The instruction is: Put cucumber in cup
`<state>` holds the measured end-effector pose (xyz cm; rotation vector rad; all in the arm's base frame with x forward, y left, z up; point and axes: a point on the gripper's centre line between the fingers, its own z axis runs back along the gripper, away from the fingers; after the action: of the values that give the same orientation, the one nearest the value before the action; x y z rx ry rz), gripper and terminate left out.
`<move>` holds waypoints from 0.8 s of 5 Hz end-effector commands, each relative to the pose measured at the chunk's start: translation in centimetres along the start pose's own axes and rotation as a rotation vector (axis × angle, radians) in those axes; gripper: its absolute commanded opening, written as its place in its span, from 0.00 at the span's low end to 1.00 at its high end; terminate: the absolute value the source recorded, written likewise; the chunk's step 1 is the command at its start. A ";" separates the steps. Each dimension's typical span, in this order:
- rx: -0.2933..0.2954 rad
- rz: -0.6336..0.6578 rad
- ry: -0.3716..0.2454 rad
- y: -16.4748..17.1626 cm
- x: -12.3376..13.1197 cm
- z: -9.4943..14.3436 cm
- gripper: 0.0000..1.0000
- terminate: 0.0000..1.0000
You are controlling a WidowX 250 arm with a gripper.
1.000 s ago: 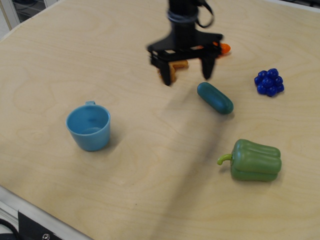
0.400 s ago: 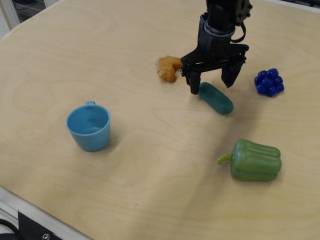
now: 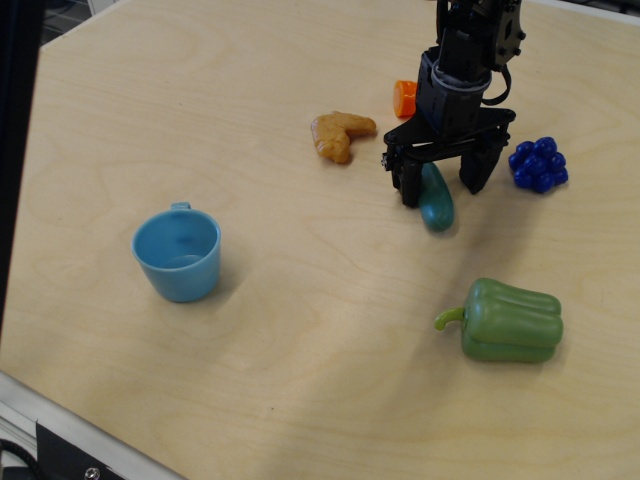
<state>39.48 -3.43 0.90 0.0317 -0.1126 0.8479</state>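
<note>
My gripper is to grab the cucumber by its opposite end [image 3: 430, 176] next, so the cucumber's rounded tip stays free to go into the light blue cup [image 3: 178, 254].
The cucumber [image 3: 437, 203], a dark teal-green cylinder, lies on the wooden table right of centre, pointing roughly toward and away from the camera. My gripper [image 3: 440, 186] is down over its far end. Its two black fingers are spread, one on each side, with the left finger [image 3: 408, 188] close against the cucumber. The jaws are wider apart than the cucumber and not closed on it. The light blue cup [image 3: 178, 254] stands upright and empty far to the left, handle at its back.
A green bell pepper [image 3: 511, 320] lies in front of the cucumber to the right. Blue grapes [image 3: 537, 165] sit just right of the gripper. An orange-brown toy [image 3: 339, 134] and a small orange object [image 3: 404, 98] lie behind left. A dark strip [image 3: 15, 150] covers the left edge.
My gripper has moved right and down over the cucumber. The cucumber has turned from a diagonal lie to pointing nearly straight toward the camera. A dark strip has appeared at the left edge.
</note>
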 end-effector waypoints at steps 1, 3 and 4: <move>-0.049 0.011 -0.040 0.2 1.3 2.0 0.00 0.00; -0.037 0.037 -0.054 4.9 2.4 4.3 0.00 0.00; -0.010 0.046 -0.105 8.4 2.7 6.3 0.00 0.00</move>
<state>33.42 3.74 4.99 0.0925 -0.1505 0.8928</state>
